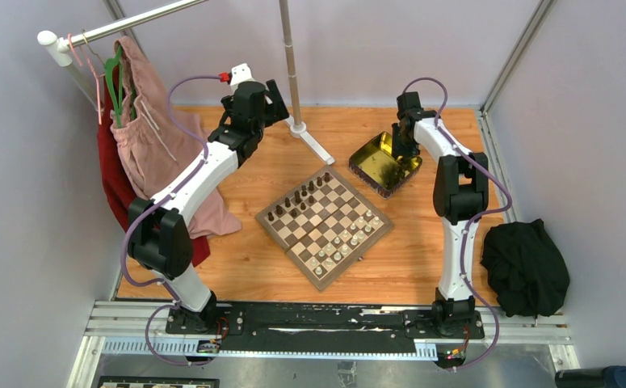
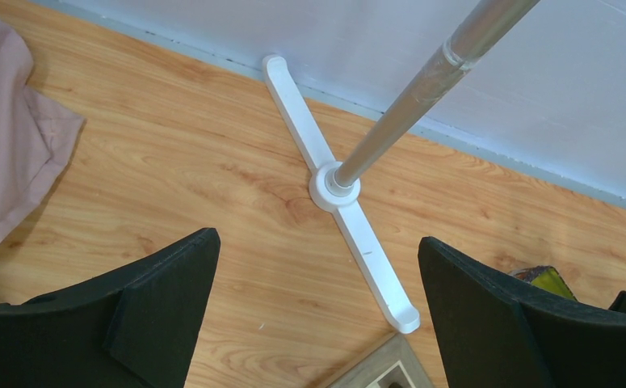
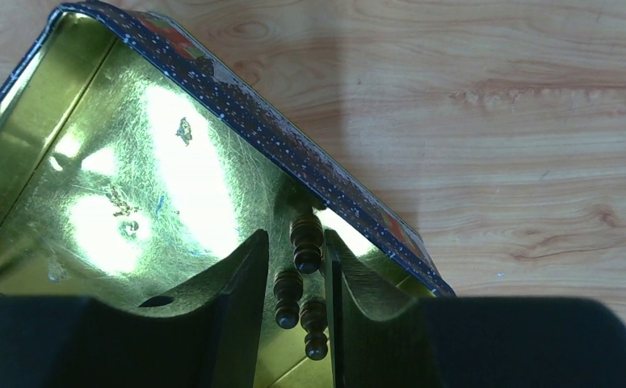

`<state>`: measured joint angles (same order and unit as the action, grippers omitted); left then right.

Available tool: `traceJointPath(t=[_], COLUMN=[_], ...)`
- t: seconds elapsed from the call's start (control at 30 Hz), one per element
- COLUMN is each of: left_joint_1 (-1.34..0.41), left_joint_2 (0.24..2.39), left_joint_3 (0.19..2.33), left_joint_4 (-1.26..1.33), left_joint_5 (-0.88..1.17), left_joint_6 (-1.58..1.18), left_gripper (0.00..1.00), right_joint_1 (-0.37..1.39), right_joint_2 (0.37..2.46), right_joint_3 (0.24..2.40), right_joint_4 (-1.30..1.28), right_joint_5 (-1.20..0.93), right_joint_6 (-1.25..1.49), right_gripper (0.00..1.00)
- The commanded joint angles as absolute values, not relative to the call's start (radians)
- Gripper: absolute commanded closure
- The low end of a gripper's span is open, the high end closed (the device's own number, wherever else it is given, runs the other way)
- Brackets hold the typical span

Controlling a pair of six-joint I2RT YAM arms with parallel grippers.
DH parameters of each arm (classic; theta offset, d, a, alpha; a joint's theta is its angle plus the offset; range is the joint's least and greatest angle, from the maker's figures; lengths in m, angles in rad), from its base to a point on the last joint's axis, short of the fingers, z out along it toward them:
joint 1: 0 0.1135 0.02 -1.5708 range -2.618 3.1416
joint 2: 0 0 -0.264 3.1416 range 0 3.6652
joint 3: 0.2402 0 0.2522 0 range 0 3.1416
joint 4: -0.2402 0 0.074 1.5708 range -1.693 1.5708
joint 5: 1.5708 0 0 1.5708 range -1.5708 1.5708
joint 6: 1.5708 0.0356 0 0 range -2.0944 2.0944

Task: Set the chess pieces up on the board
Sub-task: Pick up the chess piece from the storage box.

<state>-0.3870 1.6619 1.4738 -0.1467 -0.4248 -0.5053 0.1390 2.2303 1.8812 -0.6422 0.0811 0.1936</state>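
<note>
The body of the uppermost pawn is between my right gripper's fingers and closing now would catch the pawn, so it is time to close.
The board point(image 1: 323, 226) lies at the table's middle, turned like a diamond. Dark chess pieces point(image 1: 297, 202) stand along its far-left side and pale ones point(image 1: 346, 242) along its near-right side. My right gripper point(image 1: 402, 149) reaches down into a gold tin point(image 3: 91, 186). Its fingers point(image 3: 294, 234) are open, a narrow gap apart, and straddle three dark pawns point(image 3: 307, 242) lying on the tin floor. The uppermost pawn lies against the right finger. My left gripper point(image 2: 317, 275) hangs open and empty over bare wood beyond the board's far corner point(image 2: 382, 368).
A clothes rack's metal pole point(image 1: 289, 56) and white foot point(image 2: 350, 234) stand just behind the board. Pink point(image 1: 156, 137) and red point(image 1: 115, 186) garments hang at the left. A black cloth point(image 1: 526, 267) lies at the right edge. The tin's patterned blue rim point(image 3: 293, 145) sits close to my right fingers.
</note>
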Motion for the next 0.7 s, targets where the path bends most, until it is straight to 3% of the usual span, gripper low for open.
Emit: traceJointPath(t=[0.0, 0.33, 0.67], left_joint_1=[-0.378, -0.379, -0.378], left_joint_2=[1.670, 1.664, 1.660], left_joint_3=[1.487, 1.479, 1.474], left_joint_4=[-0.130, -0.129, -0.129], left_joint_5=[-0.416, -0.411, -0.410], left_joint_6=[-0.502, -0.507, -0.509], left_gripper=[0.00, 0.00, 0.00], right_joint_1=[0.124, 0.124, 0.118], right_joint_2=[2.226, 2.226, 2.229], right_joint_3=[1.858, 1.845, 1.854], right_joint_4=[-0.657, -0.657, -0.664], right_joint_5=[0.077, 0.081, 0.083], right_joint_6=[0.211, 0.208, 0.203], right_gripper=[0.65, 0.68, 0.94])
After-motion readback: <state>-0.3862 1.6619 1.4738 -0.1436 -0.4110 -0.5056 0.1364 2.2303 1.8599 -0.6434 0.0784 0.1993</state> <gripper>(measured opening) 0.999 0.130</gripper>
